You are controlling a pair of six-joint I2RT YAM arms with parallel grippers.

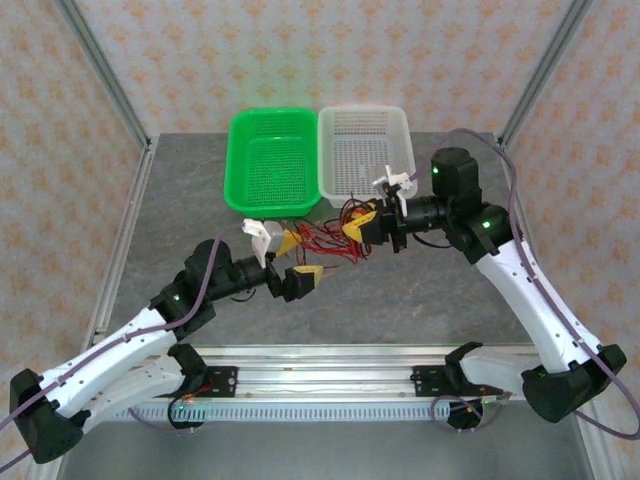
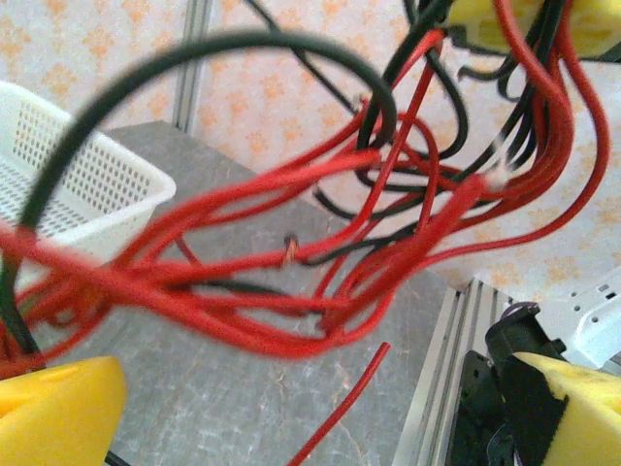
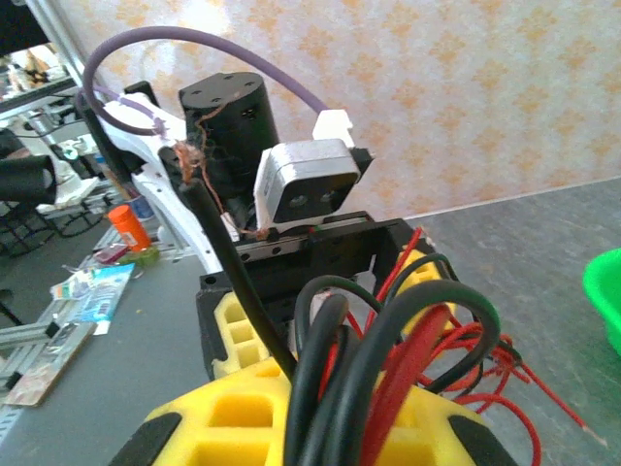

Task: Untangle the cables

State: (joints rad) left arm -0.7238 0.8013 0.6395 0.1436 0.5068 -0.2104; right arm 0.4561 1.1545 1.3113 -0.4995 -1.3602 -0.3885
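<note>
Next, my left gripper needs to grab the cables on the sagging side away from my right gripper to pull the tangle apart.
A tangle of thin red and black cables (image 1: pixel 325 240) hangs above the grey table between my two grippers. My right gripper (image 1: pixel 358 226) is shut on one end of the bundle. In the right wrist view its yellow fingers (image 3: pixel 243 427) clamp several black and red strands (image 3: pixel 388 340) that loop upward. My left gripper (image 1: pixel 300 256) stands wide open just left of the tangle. In the left wrist view the cables (image 2: pixel 320 262) sag ahead of its yellow fingers (image 2: pixel 58 408), and one loose red strand (image 2: pixel 340 408) runs between the open jaws unclamped.
A green basket (image 1: pixel 270 160) and a white basket (image 1: pixel 365 150) stand side by side at the back of the table; the white basket (image 2: pixel 87 184) is close behind the cables. An aluminium rail (image 1: pixel 330 385) runs along the near edge.
</note>
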